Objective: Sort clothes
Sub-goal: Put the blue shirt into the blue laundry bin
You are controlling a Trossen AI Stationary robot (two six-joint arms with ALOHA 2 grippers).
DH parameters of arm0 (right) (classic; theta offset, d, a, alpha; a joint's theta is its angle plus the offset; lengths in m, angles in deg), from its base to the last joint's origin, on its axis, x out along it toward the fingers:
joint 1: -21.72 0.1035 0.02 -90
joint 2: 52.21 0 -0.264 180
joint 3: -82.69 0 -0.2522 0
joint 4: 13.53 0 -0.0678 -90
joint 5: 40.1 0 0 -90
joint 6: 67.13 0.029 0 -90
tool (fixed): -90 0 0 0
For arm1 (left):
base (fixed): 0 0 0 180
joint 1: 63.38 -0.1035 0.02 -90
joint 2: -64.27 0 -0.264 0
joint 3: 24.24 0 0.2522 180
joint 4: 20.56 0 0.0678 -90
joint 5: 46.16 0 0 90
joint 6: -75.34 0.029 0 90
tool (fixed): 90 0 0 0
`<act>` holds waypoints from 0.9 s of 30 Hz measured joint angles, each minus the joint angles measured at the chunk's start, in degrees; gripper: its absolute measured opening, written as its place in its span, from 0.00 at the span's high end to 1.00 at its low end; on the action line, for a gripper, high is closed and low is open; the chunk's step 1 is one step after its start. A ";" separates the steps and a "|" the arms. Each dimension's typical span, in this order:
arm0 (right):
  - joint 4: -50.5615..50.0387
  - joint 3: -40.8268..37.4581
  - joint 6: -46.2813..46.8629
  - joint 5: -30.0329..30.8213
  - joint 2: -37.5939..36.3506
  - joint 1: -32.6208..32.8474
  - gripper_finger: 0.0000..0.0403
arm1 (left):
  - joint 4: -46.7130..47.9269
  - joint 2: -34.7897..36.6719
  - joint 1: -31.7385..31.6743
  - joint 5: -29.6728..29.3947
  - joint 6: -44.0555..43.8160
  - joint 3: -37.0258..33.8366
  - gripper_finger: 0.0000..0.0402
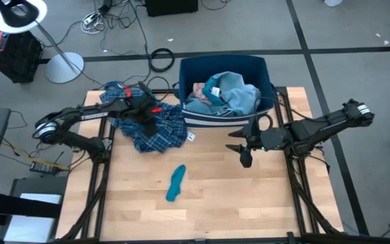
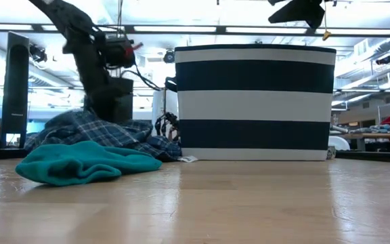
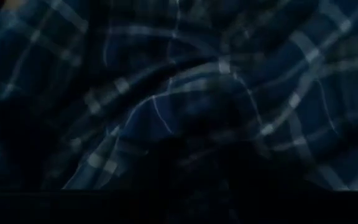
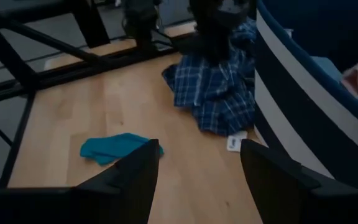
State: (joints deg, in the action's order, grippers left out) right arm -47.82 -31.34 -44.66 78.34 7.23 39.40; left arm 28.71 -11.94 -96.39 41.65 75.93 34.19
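Observation:
My left gripper grabs a bunched fold point(image 1: 151, 120) of the plaid shirt next. Then the plaid shirt goes into the bin point(image 1: 225, 91).
A blue-white plaid shirt point(image 1: 161, 132) lies bunched at the table's far left, beside the dark-blue, white-striped bin point(image 1: 188, 74). It also shows in the low view point(image 2: 87, 129) and the right wrist view point(image 4: 219, 93). My left gripper point(image 1: 149, 120) is down in the shirt, and plaid cloth point(image 3: 179, 93) fills its wrist view and hides the fingers. A teal sock point(image 1: 176, 183) lies flat on the table's middle. The bin holds a light-blue denim piece point(image 1: 235, 91) and a pink item point(image 1: 199, 89). My right gripper point(image 4: 197, 180) point(image 1: 244, 150) is open and empty, raised above the table just near of the bin.
The bin point(image 2: 256, 102) stands at the table's far edge, middle to right. Bare wood shows around the sock point(image 2: 80, 163) and along the near edge. Off the table, a lamp base point(image 1: 63, 66) and cables point(image 1: 160, 57) lie on the floor.

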 joint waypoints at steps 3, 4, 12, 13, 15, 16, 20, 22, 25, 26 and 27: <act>0.23 -0.26 0.04 0.07 0.35 0.22 0.44 | -2.32 -3.93 -0.02 -1.18 -1.02 0.06 0.65; 0.25 -0.26 0.06 0.04 0.52 0.22 0.44 | -2.38 -4.87 0.02 -1.32 -1.17 0.04 0.68; -4.47 -0.32 2.89 3.72 1.92 1.90 0.46 | -2.06 -3.37 1.36 1.74 -2.52 0.02 0.98; -5.10 -0.99 3.58 4.72 2.13 1.94 0.46 | -2.06 -2.08 1.80 1.85 -2.68 0.02 0.99; -6.87 -2.94 4.44 5.63 2.51 1.56 0.47 | -1.68 0.92 2.39 1.94 -3.62 0.02 0.99; -6.23 -3.87 4.67 5.62 2.62 1.07 0.47 | -1.05 2.86 2.57 2.10 -3.84 0.00 0.99; -4.83 -8.09 7.03 4.44 2.38 -1.24 0.47 | 1.92 10.91 3.06 2.21 -5.92 0.66 1.00; -3.04 -10.27 8.15 1.78 2.27 -2.55 0.47 | 4.30 14.89 3.70 2.29 -7.08 1.32 1.00; -0.08 -12.86 9.01 -3.12 2.14 -4.70 0.48 | 6.29 20.49 4.51 1.49 -8.20 2.25 1.00; 1.49 -13.81 9.36 -4.62 2.14 -5.29 0.48 | 7.36 22.03 4.91 1.37 -8.40 2.67 1.00; 2.38 -14.82 9.47 -6.02 2.14 -5.83 0.48 | 7.00 23.22 5.38 1.22 -8.53 3.41 1.00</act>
State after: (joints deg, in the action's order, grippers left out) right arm -45.44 -46.16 -35.19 72.32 9.37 33.57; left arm 35.71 11.28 -91.01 42.87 67.41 37.60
